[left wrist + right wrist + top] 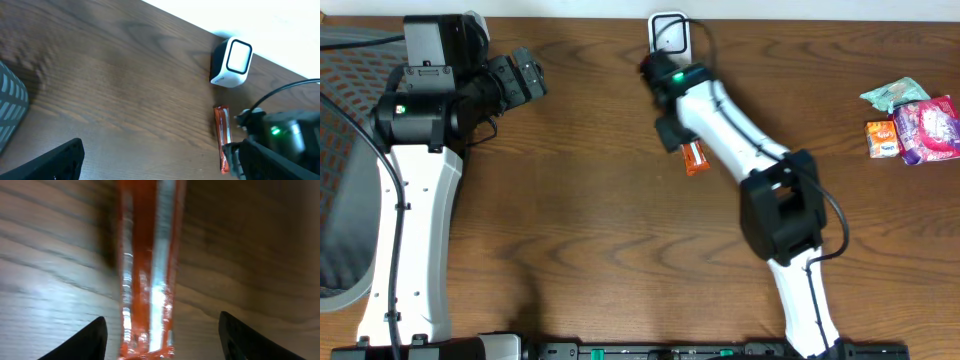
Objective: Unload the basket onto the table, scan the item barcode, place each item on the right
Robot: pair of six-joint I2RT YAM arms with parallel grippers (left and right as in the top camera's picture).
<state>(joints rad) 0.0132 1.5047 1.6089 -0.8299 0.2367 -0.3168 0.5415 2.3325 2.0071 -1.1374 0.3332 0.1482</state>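
Note:
The right gripper grabs the orange packet (695, 158) by the raised seam on its back near its middle next, to turn it over for barcode scanning.
An orange foil snack packet (695, 158) lies flat on the wooden table, just below the white barcode scanner (669, 32) that stands at the back edge. My right gripper (680, 140) hovers over the packet's far end. In the right wrist view the packet (147, 270) runs lengthwise between the two dark fingertips (92, 340), with table showing on both sides, so this gripper (164, 340) is open and holds nothing. From the left wrist view I see the scanner (231, 62) and the packet (222, 135) beside the right arm. My left gripper (532, 76) rests open at the back left, empty.
Several colourful snack packets (915, 125) lie in a cluster at the right edge. A grey plastic basket (340, 150) stands on the table's left side. The right arm's cable loops near the scanner.

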